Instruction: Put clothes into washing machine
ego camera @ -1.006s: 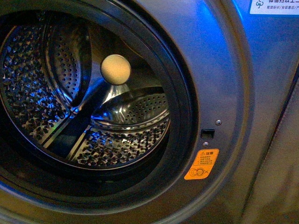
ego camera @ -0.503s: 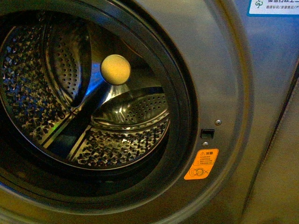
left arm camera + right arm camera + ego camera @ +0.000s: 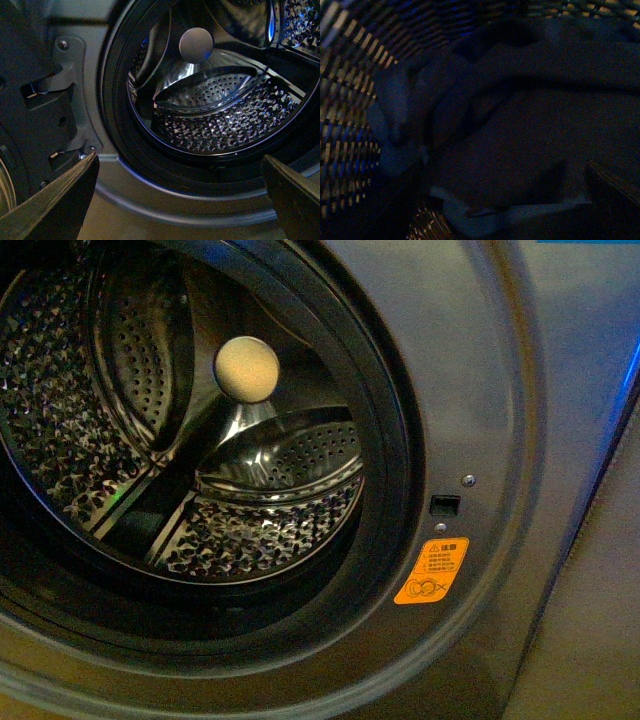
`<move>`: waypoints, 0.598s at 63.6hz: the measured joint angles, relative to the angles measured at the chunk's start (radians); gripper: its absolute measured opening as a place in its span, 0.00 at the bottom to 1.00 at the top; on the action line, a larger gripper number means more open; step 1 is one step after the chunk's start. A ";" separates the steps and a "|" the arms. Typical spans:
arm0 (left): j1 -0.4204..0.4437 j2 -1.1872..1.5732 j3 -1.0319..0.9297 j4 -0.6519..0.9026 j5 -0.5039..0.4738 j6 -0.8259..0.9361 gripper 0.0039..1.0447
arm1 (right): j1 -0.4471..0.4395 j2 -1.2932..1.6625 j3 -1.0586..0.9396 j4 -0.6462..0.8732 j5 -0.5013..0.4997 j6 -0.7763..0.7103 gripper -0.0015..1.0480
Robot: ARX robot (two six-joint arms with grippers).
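Observation:
My right gripper takes hold of the dark navy knit clothes by a loose fold of their fabric (image 3: 505,155) next, to load the washing machine's drum.
The grey washing machine (image 3: 480,390) fills the front view, its round port open, with a dark rubber rim (image 3: 385,440), a perforated steel drum (image 3: 250,530) and an orange sticker (image 3: 432,571). No clothes show in the drum. In the left wrist view my left gripper (image 3: 185,200) is open and empty, just in front of the port's lower rim (image 3: 165,200), facing the drum (image 3: 225,125). In the dim right wrist view my right gripper (image 3: 505,200) is open just above the dark navy clothes (image 3: 520,125), which lie in a woven basket (image 3: 350,75). Neither arm shows in the front view.
A cream round hub (image 3: 246,368) sits at the back of the drum. The dark door hinge (image 3: 50,90) stands beside the port in the left wrist view. A paler panel (image 3: 590,640) adjoins the machine on the right.
The machine has shifted slightly upward in the front view. The blue glow on its front and inside the drum has faded to a streak at the right edge.

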 joint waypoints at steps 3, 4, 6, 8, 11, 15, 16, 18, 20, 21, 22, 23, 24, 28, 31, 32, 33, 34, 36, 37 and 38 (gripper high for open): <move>0.000 0.000 0.000 0.000 0.000 0.000 0.94 | 0.009 0.063 0.035 0.013 0.002 0.006 0.93; 0.000 0.000 0.000 0.000 0.000 0.000 0.94 | 0.011 0.079 0.043 0.019 0.005 0.009 0.93; 0.000 0.000 0.000 0.000 0.000 0.000 0.94 | 0.016 0.110 0.063 0.030 0.010 0.018 0.93; 0.000 0.000 0.000 0.000 0.000 0.000 0.94 | 0.022 0.146 0.088 0.031 0.013 0.032 0.93; 0.000 0.000 0.000 0.000 0.000 0.000 0.94 | 0.028 0.188 0.118 0.036 0.025 0.039 0.93; 0.000 0.000 0.000 0.000 0.000 0.000 0.94 | 0.034 0.226 0.145 0.039 0.035 0.043 0.93; 0.000 0.000 0.000 0.000 0.000 0.000 0.94 | 0.034 0.233 0.149 0.040 0.036 0.043 0.93; 0.000 0.000 0.000 0.000 0.000 0.000 0.94 | 0.036 0.250 0.163 0.040 0.043 0.048 0.93; 0.000 0.000 0.000 0.000 0.000 0.000 0.94 | 0.037 0.268 0.177 0.040 0.051 0.050 0.93; 0.000 0.000 0.000 0.000 0.000 0.000 0.94 | 0.037 0.273 0.182 0.040 0.055 0.051 0.93; 0.000 0.000 0.000 0.000 0.000 0.000 0.94 | 0.038 0.283 0.191 0.039 0.059 0.055 0.93; 0.000 0.000 0.000 0.000 0.000 0.000 0.94 | 0.038 0.288 0.196 0.039 0.060 0.057 0.93; 0.000 0.000 0.000 0.000 0.000 0.000 0.94 | 0.038 0.293 0.200 0.038 0.061 0.058 0.93; 0.000 0.000 0.000 0.000 0.000 0.000 0.94 | 0.038 0.329 0.236 0.032 0.079 0.064 0.93; 0.000 0.000 0.000 0.000 0.000 0.000 0.94 | 0.037 0.357 0.259 0.028 0.084 0.064 0.93; 0.000 0.000 0.000 0.000 0.000 0.000 0.94 | 0.037 0.365 0.264 0.028 0.086 0.064 0.93; 0.000 0.000 0.000 0.000 0.000 0.000 0.94 | 0.037 0.372 0.269 0.028 0.089 0.064 0.93; 0.000 0.000 0.000 0.000 0.000 0.000 0.94 | 0.037 0.385 0.276 0.027 0.093 0.064 0.93; 0.000 0.000 0.000 0.000 0.000 0.000 0.94 | 0.037 0.400 0.283 0.028 0.097 0.061 0.93; 0.000 0.000 0.000 0.000 0.000 0.000 0.94 | 0.037 0.407 0.285 0.028 0.099 0.060 0.93; 0.000 0.000 0.000 0.000 0.000 0.000 0.94 | 0.036 0.415 0.290 0.028 0.102 0.060 0.93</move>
